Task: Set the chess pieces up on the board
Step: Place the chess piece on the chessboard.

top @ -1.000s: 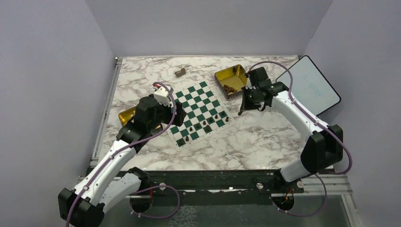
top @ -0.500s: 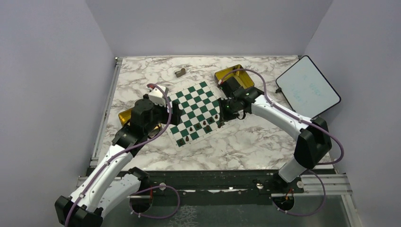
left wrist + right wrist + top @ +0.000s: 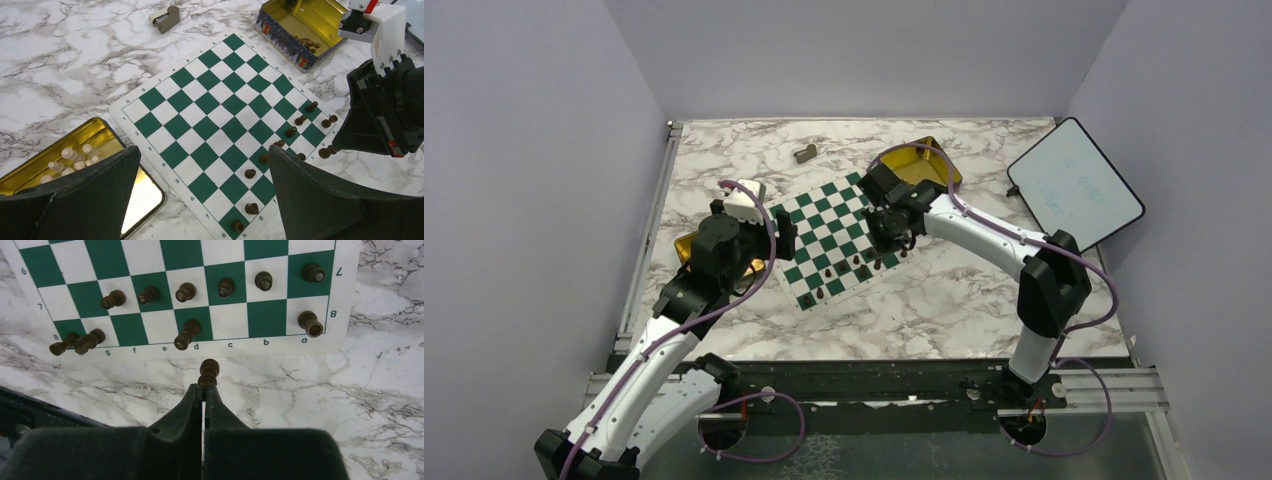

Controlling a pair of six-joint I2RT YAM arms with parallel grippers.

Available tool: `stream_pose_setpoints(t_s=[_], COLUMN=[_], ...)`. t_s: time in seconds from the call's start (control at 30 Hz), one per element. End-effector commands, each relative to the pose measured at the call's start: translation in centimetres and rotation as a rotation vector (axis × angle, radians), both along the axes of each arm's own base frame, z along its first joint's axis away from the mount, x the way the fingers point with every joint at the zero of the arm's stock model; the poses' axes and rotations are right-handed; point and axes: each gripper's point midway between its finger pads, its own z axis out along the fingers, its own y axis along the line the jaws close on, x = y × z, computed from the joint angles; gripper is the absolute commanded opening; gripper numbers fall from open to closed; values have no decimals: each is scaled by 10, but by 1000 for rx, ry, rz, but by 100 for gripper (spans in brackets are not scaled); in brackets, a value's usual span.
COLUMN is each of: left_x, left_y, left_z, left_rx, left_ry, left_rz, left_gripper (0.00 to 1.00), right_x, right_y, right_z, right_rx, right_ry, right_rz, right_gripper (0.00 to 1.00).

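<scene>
The brown piece is short of file c's empty white square, so it would land on the marble if my right gripper opened now. I should lower the piece about 5 cm and move it about 3 cm outward first, then let go.
The green-and-white board (image 3: 824, 215) lies mid-table, also in the left wrist view (image 3: 220, 100) and the right wrist view (image 3: 250, 345). Several dark brown chess pieces (image 3: 185, 291) stand on its two rows nearest the right arm; two stand upright at the corner (image 3: 80, 343). My right gripper (image 3: 205, 385) is shut on a brown piece (image 3: 208, 370), held over the marble just off the board's edge by file d. In the top view it is at the board's right side (image 3: 886, 243). My left gripper (image 3: 205, 200) is open and empty above the board's left corner (image 3: 784, 233).
A gold tin (image 3: 929, 160) with brown pieces sits behind the right arm. Another gold tin (image 3: 95, 135) with pale pieces lies by the board's left corner. A grey-tan block (image 3: 805, 153) lies at the back. A white panel (image 3: 1074, 185) leans at the far right.
My right arm has swung left from the back-right gold tin to the board's right edge, carrying a piece. My left arm has drawn back a little to the left.
</scene>
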Motion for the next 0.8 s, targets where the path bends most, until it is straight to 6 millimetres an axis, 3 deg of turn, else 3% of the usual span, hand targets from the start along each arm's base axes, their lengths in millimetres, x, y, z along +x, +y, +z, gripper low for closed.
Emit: stream_pose_setpoints(t_s=[0.0,0.77], left_x=[0,0], left_y=[9,7], left_z=[4,3], left_rx=[14,10], left_ry=[-20,-17], left_rz=[42,30], left_gripper=[99,99], right_x=[6,33], right_y=[-13,-4], right_z=[-7,-49], right_rx=[-82,-123], right_ry=[-17,-57], right_rz=[-20,-74], right_gripper=[1,1])
